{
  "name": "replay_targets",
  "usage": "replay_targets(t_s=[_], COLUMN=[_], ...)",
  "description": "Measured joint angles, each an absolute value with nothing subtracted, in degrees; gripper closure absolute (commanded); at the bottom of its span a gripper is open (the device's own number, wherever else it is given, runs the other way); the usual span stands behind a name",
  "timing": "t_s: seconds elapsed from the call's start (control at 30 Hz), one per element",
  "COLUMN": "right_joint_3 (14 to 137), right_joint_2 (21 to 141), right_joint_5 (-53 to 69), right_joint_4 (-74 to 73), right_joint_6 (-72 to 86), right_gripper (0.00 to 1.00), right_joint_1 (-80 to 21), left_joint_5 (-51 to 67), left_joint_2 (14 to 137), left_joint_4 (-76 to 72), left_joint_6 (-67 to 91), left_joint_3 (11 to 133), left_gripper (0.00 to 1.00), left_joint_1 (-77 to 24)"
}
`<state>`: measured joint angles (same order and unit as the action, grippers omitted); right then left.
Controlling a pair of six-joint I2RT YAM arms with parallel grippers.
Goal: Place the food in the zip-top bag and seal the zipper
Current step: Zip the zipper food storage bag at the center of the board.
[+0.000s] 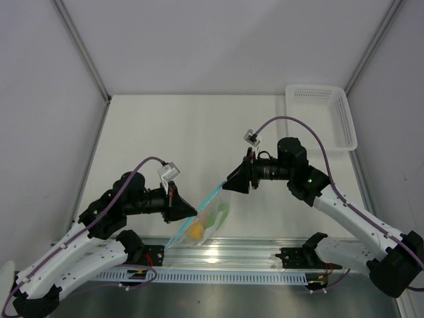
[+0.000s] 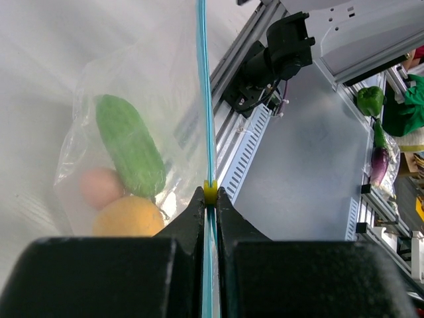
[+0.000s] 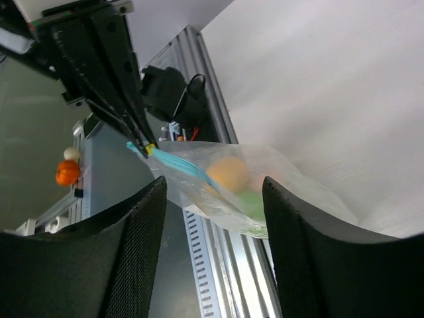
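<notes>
My right gripper should next take hold of the zip-top bag's teal-blue zipper at its far end (image 2: pixel 201 5), so that the zipper stays steady while my left gripper pulls the yellow slider (image 2: pixel 210 192) to seal it.
The zip-top bag (image 1: pixel 204 222) hangs between my two grippers above the table's near edge. The round orange piece (image 2: pixel 129 217) and the oblong green piece (image 2: pixel 129 146) sit inside it, with a pinkish piece (image 2: pixel 99 187) beside them. My left gripper (image 1: pixel 189 213) is shut on the teal-blue zipper (image 2: pixel 206 99), its tips (image 2: pixel 210 199) right at a small yellow slider (image 2: pixel 210 192). My right gripper (image 1: pixel 228 184) is open at the zipper's far end. In the right wrist view its fingers (image 3: pixel 213 185) stand wide apart, with the bag (image 3: pixel 245 192) just ahead and not clamped.
A white lattice basket (image 1: pixel 342 122) stands at the table's far right. An aluminium rail (image 1: pixel 225 255) runs along the near edge under the bag. Off the table, toy vegetables (image 2: pixel 371 99) lie to the right.
</notes>
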<state>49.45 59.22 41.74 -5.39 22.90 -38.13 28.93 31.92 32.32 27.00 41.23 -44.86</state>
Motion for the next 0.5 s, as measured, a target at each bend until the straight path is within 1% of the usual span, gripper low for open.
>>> replay_targets(t_s=[0.1,0.27,0.37,0.5], right_joint_3=[52.1,59.8,64.7,67.3], right_joint_2=[61.5,67.0,70.8,73.6], right_joint_5=[46.8,52.5,54.3,54.5], right_joint_4=[-6.4,-12.5,-18.0,-23.3], right_joint_6=[20.2,13.1,7.5,2.7], right_gripper=[0.36,0.38,0.39,0.39], right_joint_1=[-38.2,-40.9,-43.8,-46.4], left_joint_5=[29.2,29.8,30.3,30.7], left_joint_2=[32.6,33.5,34.0,34.4], left_joint_4=[32.3,32.2,32.1,32.0], left_joint_6=[27.0,27.0,27.0,27.0], left_joint_3=[41.3,41.3,41.3,41.3], left_gripper=[0.99,0.99,0.99,0.99], left_joint_1=[-44.9,-44.9,-44.9,-44.9])
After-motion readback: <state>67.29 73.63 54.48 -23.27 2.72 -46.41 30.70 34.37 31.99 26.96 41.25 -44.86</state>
